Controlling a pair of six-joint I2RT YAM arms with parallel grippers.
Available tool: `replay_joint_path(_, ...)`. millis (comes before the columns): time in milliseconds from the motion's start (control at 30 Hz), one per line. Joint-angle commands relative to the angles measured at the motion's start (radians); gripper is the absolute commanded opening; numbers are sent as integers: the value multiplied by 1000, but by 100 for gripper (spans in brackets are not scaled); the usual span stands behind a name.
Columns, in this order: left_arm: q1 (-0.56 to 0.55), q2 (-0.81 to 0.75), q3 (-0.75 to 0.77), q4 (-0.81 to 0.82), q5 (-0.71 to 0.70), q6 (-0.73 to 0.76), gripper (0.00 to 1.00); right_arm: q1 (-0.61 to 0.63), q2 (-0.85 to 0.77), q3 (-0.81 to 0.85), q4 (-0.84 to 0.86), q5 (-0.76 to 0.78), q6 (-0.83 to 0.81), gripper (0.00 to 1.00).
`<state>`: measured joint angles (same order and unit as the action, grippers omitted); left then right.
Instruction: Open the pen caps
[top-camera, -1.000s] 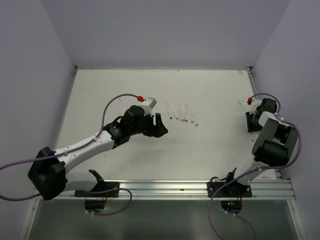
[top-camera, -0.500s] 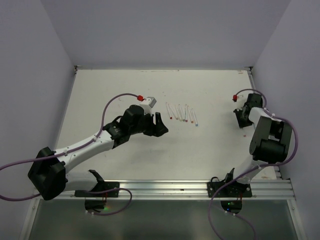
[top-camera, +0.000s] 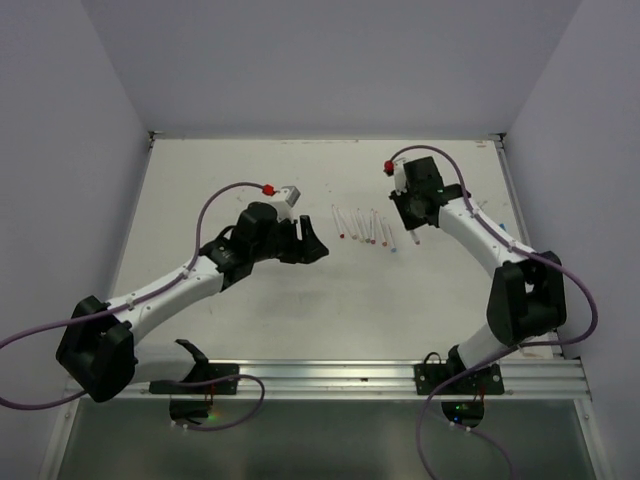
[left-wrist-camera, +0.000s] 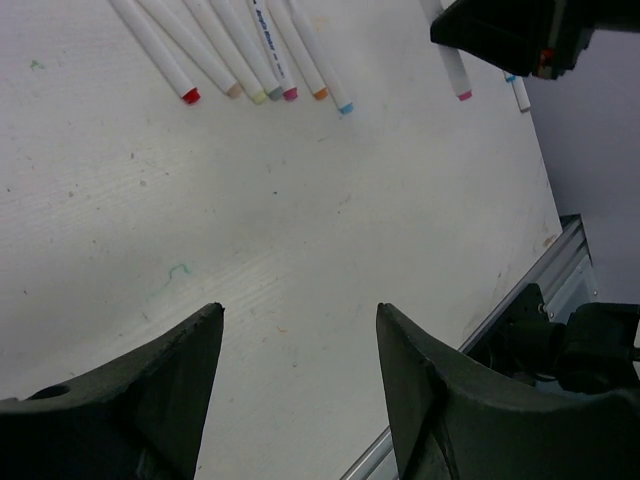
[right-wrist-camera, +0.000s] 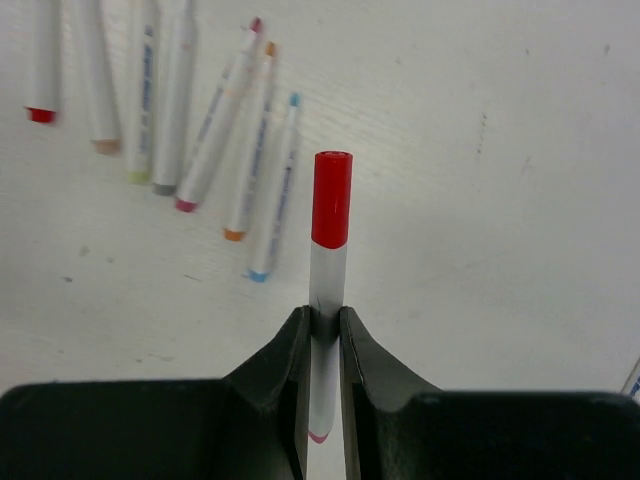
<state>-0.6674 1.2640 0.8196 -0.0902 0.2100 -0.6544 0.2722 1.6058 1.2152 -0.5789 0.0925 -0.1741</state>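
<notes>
The left gripper next needs to grab the pen by its red cap to open the pen, and the body of the pen is left to the right gripper.
My right gripper (right-wrist-camera: 322, 318) is shut on a thin white pen (right-wrist-camera: 325, 285), gripping its barrel. The pen's red cap (right-wrist-camera: 332, 198) sticks out past the fingertips and its pink end shows behind them. In the top view this gripper (top-camera: 414, 222) hangs just right of a row of several white pens (top-camera: 365, 228) lying on the table. The row also shows in the right wrist view (right-wrist-camera: 160, 110) and the left wrist view (left-wrist-camera: 240, 50). My left gripper (top-camera: 312, 247) is open and empty just left of the row, its jaws (left-wrist-camera: 300, 310) wide apart above bare table.
The white table (top-camera: 250, 190) is walled at the back and both sides, with a metal rail (top-camera: 350, 375) at the near edge. Another small pen-like piece (top-camera: 504, 229) lies near the right edge. Purple cables loop over both arms.
My right arm has swung from the right edge leftward to the pen row, still gripping the red-capped pen. My left gripper has shifted slightly up and left.
</notes>
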Motion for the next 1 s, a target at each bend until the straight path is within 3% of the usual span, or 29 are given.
replay_joint_path(0,60,-5,21,47,60,-24,65,93,-105,29,-47,90,166,0)
replay_joint_path(167,132,34,26,117,111,-65,65,217,-102,106,-138,64,309,0)
replay_joint_path(333,146,67,-29,341,186,-119,62,237,-226,6,5,-196,422,0)
replay_joint_path(600,172,123,-20,495,307,-166,61,239,-270,-78,160,-509,542,0)
replay_joint_path(967,172,158,-30,645,400,-247,57,254,-300,-183,323,-619,636,0)
